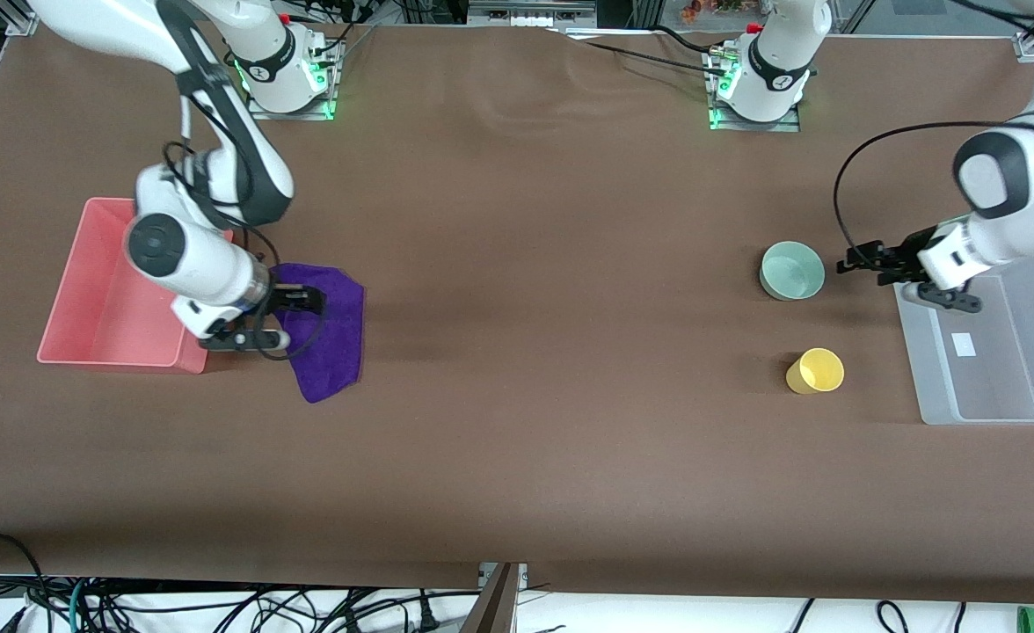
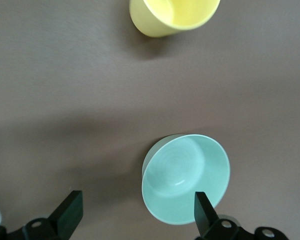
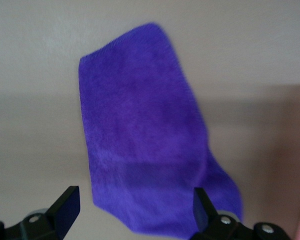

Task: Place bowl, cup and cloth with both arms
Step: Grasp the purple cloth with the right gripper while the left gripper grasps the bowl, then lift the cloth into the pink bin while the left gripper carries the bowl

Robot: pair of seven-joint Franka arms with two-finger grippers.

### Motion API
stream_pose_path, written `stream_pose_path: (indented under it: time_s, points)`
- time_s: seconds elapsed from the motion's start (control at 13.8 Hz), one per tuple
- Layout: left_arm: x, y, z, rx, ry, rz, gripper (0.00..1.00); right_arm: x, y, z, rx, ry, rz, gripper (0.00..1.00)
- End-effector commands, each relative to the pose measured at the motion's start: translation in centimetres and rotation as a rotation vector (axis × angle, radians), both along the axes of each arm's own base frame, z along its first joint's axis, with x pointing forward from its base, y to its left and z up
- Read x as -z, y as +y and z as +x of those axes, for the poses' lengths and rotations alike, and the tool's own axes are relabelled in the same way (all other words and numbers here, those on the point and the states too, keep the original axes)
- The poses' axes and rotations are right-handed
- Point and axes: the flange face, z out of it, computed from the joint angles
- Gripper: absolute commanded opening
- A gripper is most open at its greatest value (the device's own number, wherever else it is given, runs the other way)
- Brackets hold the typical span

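Observation:
My right gripper should next place the purple cloth in the pink bin, grabbing its wider end [image 3: 157, 212].
The pale mint-green bowl [image 1: 792, 271] stands on the brown table toward the left arm's end. The yellow cup [image 1: 815, 370] stands nearer the front camera than the bowl. My left gripper [image 1: 860, 259] is open and empty, beside the bowl and above the table; in the left wrist view [image 2: 138, 210] the bowl [image 2: 186, 178] lies by one finger and the cup [image 2: 172, 16] farther off. The purple cloth [image 1: 328, 338] lies flat toward the right arm's end, beside a pink bin. My right gripper [image 1: 306, 301] is open over the cloth's edge; the right wrist view [image 3: 135, 207] shows the cloth [image 3: 145, 135] between the fingers.
A pink bin [image 1: 104, 299] stands at the right arm's end of the table, next to the cloth. A clear plastic tray [image 1: 1001, 352] stands at the left arm's end, beside the bowl and cup. The wide middle of the table is bare brown cover.

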Motion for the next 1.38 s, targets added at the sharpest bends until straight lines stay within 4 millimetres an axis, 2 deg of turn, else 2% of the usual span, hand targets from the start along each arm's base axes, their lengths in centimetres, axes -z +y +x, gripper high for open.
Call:
stream_pose_path:
  time_s: [0.0, 0.07, 0.22, 0.36, 0.43, 0.51, 0.58, 0.65, 0.72, 0.8, 1.01, 1.16, 1.23, 1.3]
  points:
    - [3.9, -0.1, 0.0, 0.081, -0.022, -0.029, 0.87, 2.6, 0.9, -0.5, -0.021, -0.026, 0.005, 1.0]
    - [4.8, -0.2, -0.1, 0.085, -0.015, -0.033, 0.78, 3.6, 1.5, -0.6, -0.056, -0.037, -0.007, 1.0]
    - [5.9, -0.5, -0.1, 0.079, 0.001, -0.037, 0.33, 5.6, 2.0, -0.8, -0.107, -0.058, -0.026, 1.0]
    - [6.5, -0.4, -0.3, 0.085, 0.007, -0.04, 0.08, 7.1, 2.2, -1.1, -0.109, -0.06, -0.016, 1.0]
    - [6.6, -0.7, -0.2, 0.092, 0.008, -0.039, 0.0, 7.6, 2.1, -1.3, -0.109, -0.06, -0.014, 0.8]
    - [6.7, -0.7, -0.3, 0.1, 0.012, -0.039, 0.0, 7.8, 2.1, -1.5, -0.109, -0.052, -0.016, 0.53]
    - [6.3, -0.6, -0.1, 0.102, 0.011, -0.04, 0.0, 8.0, 2.1, -1.6, -0.11, -0.046, -0.017, 0.31]
    - [5.8, -0.4, 0.0, 0.104, 0.019, -0.049, 0.0, 8.1, 2.1, -1.7, -0.113, -0.043, -0.017, 0.12]
    - [4.6, 0.0, 0.5, 0.105, 0.02, -0.056, 0.0, 8.2, 2.1, -1.7, -0.114, -0.042, -0.017, 0.0]
    - [3.2, 0.5, 0.8, 0.105, 0.031, -0.069, 0.0, 8.0, 2.1, -1.6, -0.12, -0.044, -0.017, 0.0]
    - [-4.4, 4.5, 3.2, 0.098, 0.023, -0.083, 0.0, 6.3, 1.6, -0.6, -0.119, -0.025, -0.035, 0.0]
    - [-10.6, 8.8, 5.2, 0.153, 0.045, 0.011, 0.0, 2.7, 0.8, 0.9, -0.111, -0.003, -0.061, 0.0]
    - [-13.1, 10.3, 5.9, 0.18, 0.036, 0.068, 0.0, 0.4, 0.1, 1.7, -0.106, 0.014, -0.078, 0.0]
    - [-14.4, 11.8, 6.5, 0.191, 0.037, 0.115, 0.0, -1.9, -0.8, 2.4, -0.106, 0.036, -0.093, 0.0]
